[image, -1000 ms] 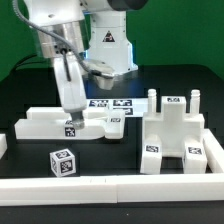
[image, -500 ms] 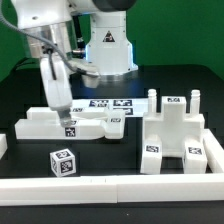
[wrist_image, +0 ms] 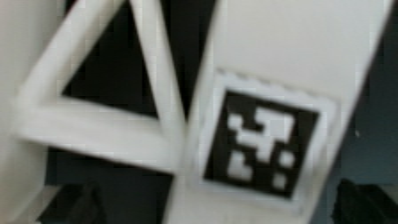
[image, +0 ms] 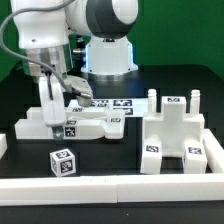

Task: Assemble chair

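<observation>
My fingers are on either side of the long white chair piece. My gripper should close on the piece, as it would hold it now.
A long flat white chair piece (image: 85, 122) with a marker tag lies on the black table at the exterior view's left. My gripper (image: 51, 114) hangs low over its left end, open, and holds nothing. In the wrist view this piece (wrist_image: 205, 90) fills the frame very close, showing its tag (wrist_image: 267, 140) and a slanted open frame part. Both dark fingertips (wrist_image: 68, 205) stand apart at the picture's corners, with the white piece lying between them. A partly built chair section (image: 178, 135) with upright pegs stands at the exterior view's right. A small tagged cube (image: 62, 162) sits near the front.
The marker board (image: 112, 103) lies flat behind the long piece. A low white wall (image: 110, 186) runs along the front edge, with a short white block (image: 3, 146) at the exterior view's far left. The robot base (image: 108, 55) stands at the back.
The gripper has travelled toward the exterior view's left along the long flat piece and sunk lower over its left end. The jaws stayed open. No part has moved.
</observation>
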Action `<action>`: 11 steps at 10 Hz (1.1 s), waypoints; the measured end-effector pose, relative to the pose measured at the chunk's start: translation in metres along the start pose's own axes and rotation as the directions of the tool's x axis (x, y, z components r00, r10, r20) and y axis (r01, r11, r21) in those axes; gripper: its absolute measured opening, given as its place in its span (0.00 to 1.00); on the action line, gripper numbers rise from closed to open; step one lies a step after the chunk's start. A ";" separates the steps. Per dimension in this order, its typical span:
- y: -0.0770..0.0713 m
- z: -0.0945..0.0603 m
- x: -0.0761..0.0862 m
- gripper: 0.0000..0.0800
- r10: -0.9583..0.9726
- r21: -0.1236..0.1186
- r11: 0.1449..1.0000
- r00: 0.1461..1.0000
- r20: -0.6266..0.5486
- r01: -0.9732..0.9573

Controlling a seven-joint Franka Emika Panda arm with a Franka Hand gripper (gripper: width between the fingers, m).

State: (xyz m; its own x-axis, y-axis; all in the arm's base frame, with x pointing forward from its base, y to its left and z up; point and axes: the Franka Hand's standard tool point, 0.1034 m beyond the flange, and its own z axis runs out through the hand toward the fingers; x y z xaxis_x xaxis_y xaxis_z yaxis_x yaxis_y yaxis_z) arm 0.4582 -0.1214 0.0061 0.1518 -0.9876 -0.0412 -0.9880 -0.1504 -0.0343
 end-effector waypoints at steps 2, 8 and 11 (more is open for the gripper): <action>-0.001 0.001 -0.005 0.65 0.012 -0.001 1.000 1.000 0.004 -0.012; -0.015 -0.008 -0.016 0.39 -0.074 -0.031 0.997 0.996 0.049 0.075; -0.054 -0.066 -0.038 0.39 -0.390 0.049 0.921 0.917 0.082 0.387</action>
State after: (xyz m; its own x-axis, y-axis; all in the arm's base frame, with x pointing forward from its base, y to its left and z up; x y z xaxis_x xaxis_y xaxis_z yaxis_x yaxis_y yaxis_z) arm 0.5041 -0.0792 0.0754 0.5266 -0.8434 -0.1068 -0.8497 -0.5183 -0.0968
